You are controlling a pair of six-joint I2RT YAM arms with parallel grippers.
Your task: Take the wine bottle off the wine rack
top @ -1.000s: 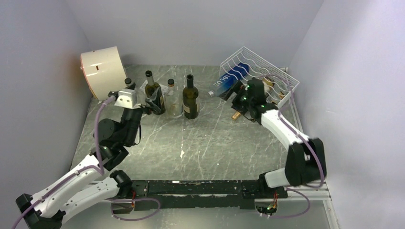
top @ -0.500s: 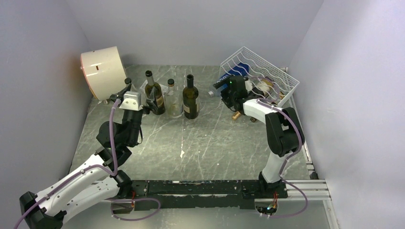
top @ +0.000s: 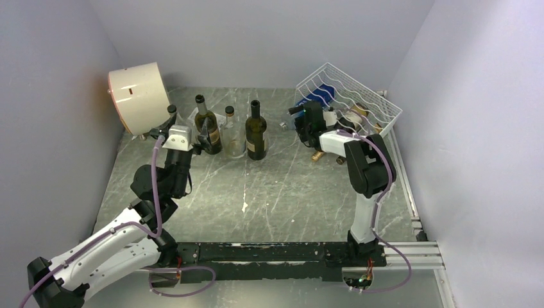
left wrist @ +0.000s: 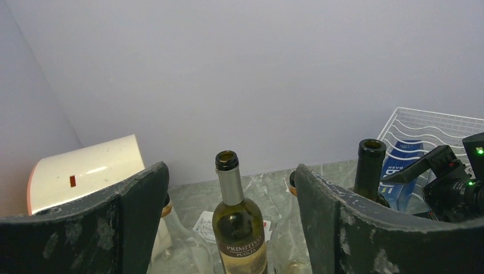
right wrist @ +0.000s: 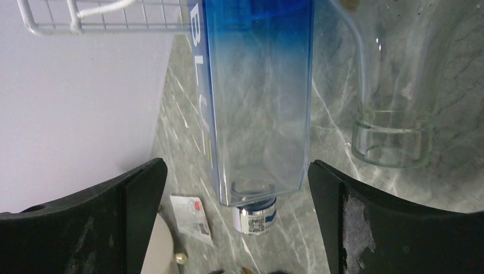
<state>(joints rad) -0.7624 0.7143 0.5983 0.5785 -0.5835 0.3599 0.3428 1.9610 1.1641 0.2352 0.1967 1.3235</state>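
Observation:
My right gripper grabs the wine bottle by its clear end with the cap [right wrist: 259,154] next, because that end points out of the rack toward my right gripper's open fingers.
The white wire wine rack [top: 349,90] stands tilted at the back right. A wine bottle [top: 306,104] of blue-tinted square glass [right wrist: 257,97] lies on it, its silver-capped neck [right wrist: 257,220] sticking out past the rack's left edge. My right gripper [top: 301,122] [right wrist: 235,171] is open, with one finger [right wrist: 140,217] on each side of the bottle's shoulder and a gap on both sides. My left gripper [top: 192,138] [left wrist: 231,217] is open in front of an upright green "Primitivo" bottle [left wrist: 240,228] and does not touch it.
A cream drum [top: 136,96] lies at the back left. A dark bottle [top: 256,131], a small clear bottle [top: 229,128] and another clear one [top: 172,115] stand in a row. More bottles lie on the rack [top: 359,115], among them a clear one [right wrist: 394,85]. Walls close in on three sides.
The right arm has folded back and swung its gripper left to the blue bottle's neck end. The left gripper has narrowed a little in front of the green bottle.

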